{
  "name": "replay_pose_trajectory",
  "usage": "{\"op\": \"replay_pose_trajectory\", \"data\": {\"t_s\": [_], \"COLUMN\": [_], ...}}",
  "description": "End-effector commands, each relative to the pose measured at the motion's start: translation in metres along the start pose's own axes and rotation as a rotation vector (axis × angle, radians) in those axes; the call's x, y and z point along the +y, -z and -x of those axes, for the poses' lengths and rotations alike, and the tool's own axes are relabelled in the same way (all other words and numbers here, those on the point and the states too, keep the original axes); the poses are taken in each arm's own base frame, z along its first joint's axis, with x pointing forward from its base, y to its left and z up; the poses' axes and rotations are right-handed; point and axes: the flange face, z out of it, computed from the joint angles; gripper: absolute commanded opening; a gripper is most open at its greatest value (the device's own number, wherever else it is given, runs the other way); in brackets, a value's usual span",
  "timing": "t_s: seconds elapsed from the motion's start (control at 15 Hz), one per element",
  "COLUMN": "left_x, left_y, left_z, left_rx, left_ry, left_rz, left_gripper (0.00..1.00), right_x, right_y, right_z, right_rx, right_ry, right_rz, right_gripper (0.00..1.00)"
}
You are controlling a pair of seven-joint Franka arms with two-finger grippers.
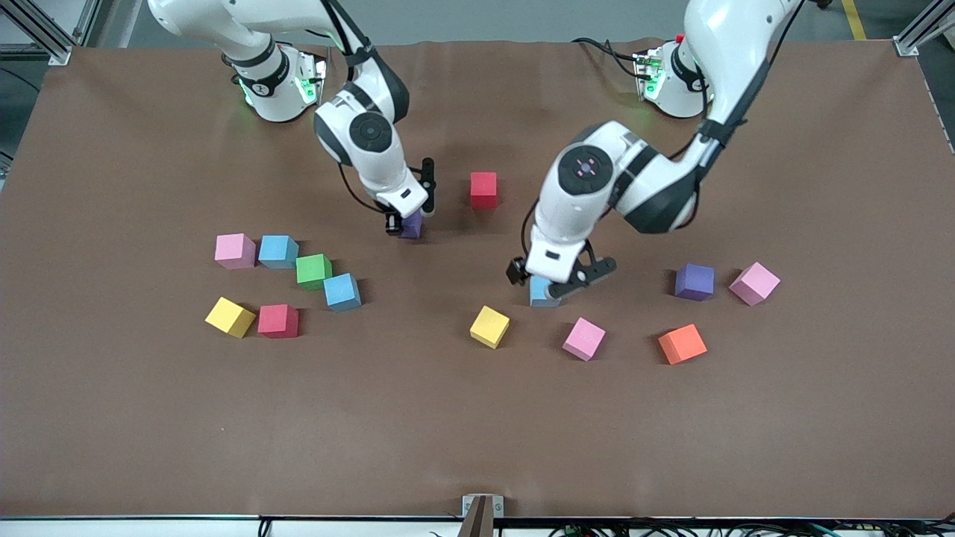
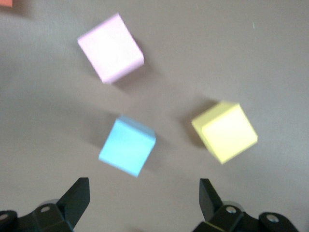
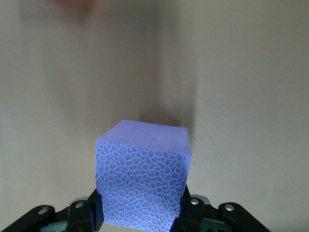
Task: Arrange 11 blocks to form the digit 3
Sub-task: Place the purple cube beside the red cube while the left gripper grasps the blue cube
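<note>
My left gripper picks up the light blue block [image 1: 543, 294] [image 2: 127, 146] by two opposite sides next, to build the digit 3.
My right gripper [image 1: 406, 221] is shut on a purple block [image 1: 411, 226] [image 3: 142, 174], low over bare table beside a lone red block [image 1: 483, 189]. My left gripper [image 1: 548, 287] [image 2: 145, 193] hangs open just above a light blue block [image 1: 543, 294] [image 2: 127, 146], its fingers [image 2: 77, 198] clear of it. Near that block lie a yellow block [image 1: 489, 327] [image 2: 225, 131] and a pink block [image 1: 584, 338] [image 2: 110, 47]. The blocks lie scattered; no digit 3 is in view.
Toward the right arm's end sit a pink [image 1: 235, 250], blue [image 1: 278, 251], green [image 1: 313, 271], blue [image 1: 342, 291], yellow [image 1: 230, 317] and red block [image 1: 278, 321]. Toward the left arm's end lie an orange [image 1: 682, 344], purple [image 1: 694, 282] and pink block [image 1: 754, 283].
</note>
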Motion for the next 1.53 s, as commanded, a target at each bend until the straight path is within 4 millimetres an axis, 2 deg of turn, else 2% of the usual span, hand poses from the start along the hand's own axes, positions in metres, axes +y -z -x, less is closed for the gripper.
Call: {"op": "replay_pose_trajectory", "data": {"t_s": [0.0, 0.2, 0.33, 0.67, 0.8, 1.06, 1.13, 1.46], "left_x": [-0.006, -0.017, -0.017, -0.016, -0.016, -0.012, -0.008, -0.008], "left_y": [-0.022, -0.032, -0.049, -0.081, -0.091, -0.099, -0.101, -0.123], "left_z": [-0.032, -0.047, -0.044, -0.035, -0.032, -0.029, -0.023, -0.008], "left_rx": [-0.011, -0.024, -0.049, -0.067, -0.076, -0.070, -0.070, -0.103], "left_ry": [-0.072, -0.290, -0.375, -0.419, -0.423, -0.407, -0.408, -0.392], "left_rz": [-0.025, -0.032, -0.042, -0.063, -0.065, -0.038, -0.028, -0.045], "left_gripper": [1.00, 1.00, 1.00, 0.99, 0.99, 0.99, 0.99, 0.98], "right_x": [-0.033, -0.046, -0.054, -0.053, -0.058, -0.066, -0.070, -0.079], "right_y": [0.005, -0.004, -0.009, -0.016, -0.020, -0.027, -0.026, -0.033], "right_z": [-0.022, -0.036, -0.053, -0.074, -0.083, -0.100, -0.104, -0.119], "right_rx": [-0.004, -0.015, -0.020, -0.011, -0.012, -0.008, -0.007, -0.015], "right_ry": [-0.028, -0.005, 0.015, -0.020, -0.006, -0.050, -0.048, -0.064], "right_rz": [0.013, 0.006, 0.005, 0.010, 0.010, 0.013, 0.015, 0.012], "right_gripper": [0.22, 0.22, 0.24, 0.24, 0.24, 0.24, 0.24, 0.24]}}
